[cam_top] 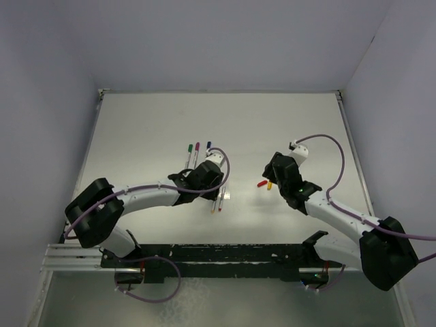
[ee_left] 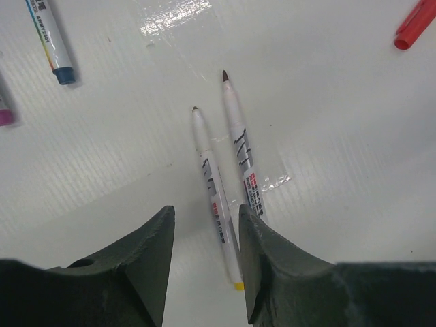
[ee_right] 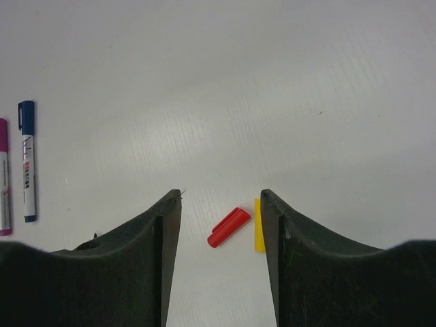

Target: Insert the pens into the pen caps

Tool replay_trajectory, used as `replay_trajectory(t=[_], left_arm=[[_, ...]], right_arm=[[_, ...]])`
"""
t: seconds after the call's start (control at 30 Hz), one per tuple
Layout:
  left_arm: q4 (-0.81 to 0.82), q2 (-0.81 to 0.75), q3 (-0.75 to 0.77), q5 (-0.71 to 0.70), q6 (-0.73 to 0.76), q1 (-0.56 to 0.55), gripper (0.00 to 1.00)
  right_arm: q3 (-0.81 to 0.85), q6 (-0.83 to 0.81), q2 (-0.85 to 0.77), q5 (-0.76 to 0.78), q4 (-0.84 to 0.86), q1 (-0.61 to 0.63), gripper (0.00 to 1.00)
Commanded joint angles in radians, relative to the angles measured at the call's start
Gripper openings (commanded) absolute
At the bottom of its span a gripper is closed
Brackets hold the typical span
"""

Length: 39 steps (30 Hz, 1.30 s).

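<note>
My left gripper grabs the yellow-ended pen by its printed white body next, so the pen's tip stays exposed to go into the yellow cap [ee_right: 259,226].
Two uncapped white pens lie side by side: one with a yellow end [ee_left: 216,197] and one with a red-brown tip [ee_left: 238,143], also seen in the top view [cam_top: 218,201]. My left gripper [ee_left: 204,231] is open just above them; the yellow-ended pen lies between the jaws, close to the right finger. A red cap [ee_right: 229,227] and a yellow cap [ee_right: 259,226] lie on the table between the open jaws of my right gripper [ee_right: 221,204]. The yellow cap is partly hidden by the right finger. Both caps show in the top view, red [cam_top: 261,182] and yellow [cam_top: 268,185].
Three capped pens lie in a row behind the left gripper: green [cam_top: 187,155], purple [cam_top: 196,152] and blue [cam_top: 208,148]. The blue one shows in both wrist views [ee_left: 51,37] [ee_right: 27,160]. The red cap [ee_left: 414,27] lies right of the uncapped pens. White walls enclose the table.
</note>
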Motion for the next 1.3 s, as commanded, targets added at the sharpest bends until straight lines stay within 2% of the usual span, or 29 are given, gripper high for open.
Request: replay_trajectory(t=[0.0, 0.43, 0.8, 1.27], left_arm=[[0.042, 0.028, 0.024, 0.026, -0.016, -0.01, 0.46], [-0.011, 0.106, 0.075, 0.013, -0.01, -0.022, 0.49], [-0.145, 0.181, 0.134, -0.018, -0.031, -0.026, 0.48], [-0.27, 0.222, 0.155, 0.012, -0.02, -0.025, 0.4]], right_arm=[[-0.006, 0.008, -0.023, 0.044, 0.02, -0.003, 0.52], [-0.04, 0.014, -0.043, 0.03, 0.056, -0.003, 0.5], [-0.049, 0.017, -0.056, 0.015, 0.066, -0.004, 0.49], [-0.037, 0.044, -0.058, 0.005, 0.055, -0.005, 0.48]])
